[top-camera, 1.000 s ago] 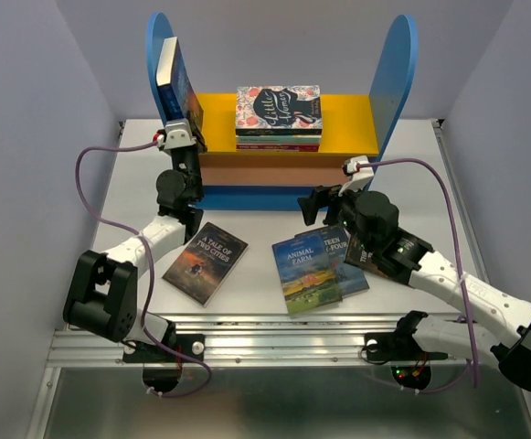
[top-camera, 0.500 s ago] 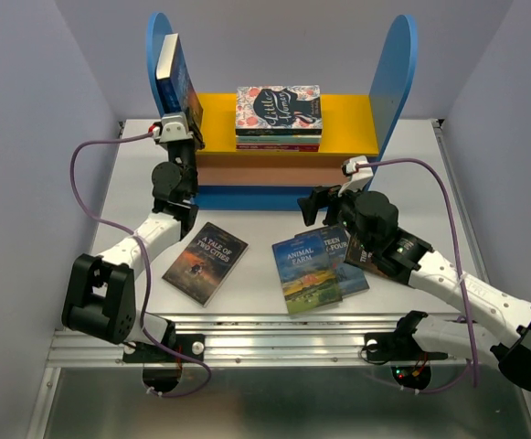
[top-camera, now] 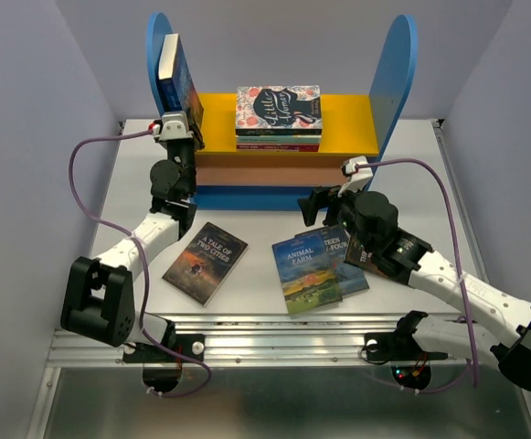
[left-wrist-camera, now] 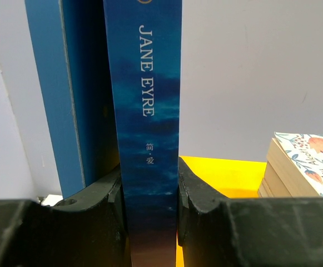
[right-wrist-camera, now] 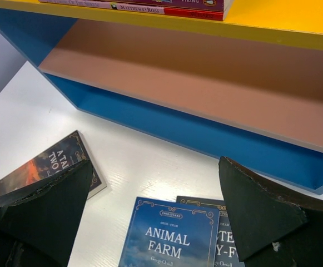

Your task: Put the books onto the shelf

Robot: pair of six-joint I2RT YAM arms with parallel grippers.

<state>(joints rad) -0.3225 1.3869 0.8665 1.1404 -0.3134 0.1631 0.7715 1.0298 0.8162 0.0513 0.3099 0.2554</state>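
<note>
The blue Jane Eyre book stands upright beside the shelf's blue panel [left-wrist-camera: 53, 100] and would stay, so my left gripper needs to open.
My left gripper [top-camera: 183, 123] [left-wrist-camera: 149, 183] is shut on the blue Jane Eyre book [top-camera: 172, 71] [left-wrist-camera: 147, 111]. It holds the book upright by the lower spine, right beside the shelf's left blue panel [left-wrist-camera: 53, 100], over the left end of the yellow board [top-camera: 347, 114]. Four more books lie flat on the table: A Tale of Two Cities [top-camera: 205, 262] [right-wrist-camera: 44, 161], Animal Farm [top-camera: 305, 273] [right-wrist-camera: 169, 239], Nineteen Eighty-Four [top-camera: 343, 251], partly under Animal Farm, and one partly hidden under the right arm. My right gripper [top-camera: 318, 203] [right-wrist-camera: 155, 167] hovers open above Animal Farm and Nineteen Eighty-Four, holding nothing.
A flat stack topped by the floral Little Women cover [top-camera: 279, 108] [left-wrist-camera: 311, 161] sits in the middle of the yellow board. The shelf's brownish middle board [right-wrist-camera: 205, 89] and blue base [right-wrist-camera: 194, 133] face my right gripper. Purple cables loop beside both arms.
My left gripper has moved Jane Eyre slightly along the left panel. The right arm has not moved.
</note>
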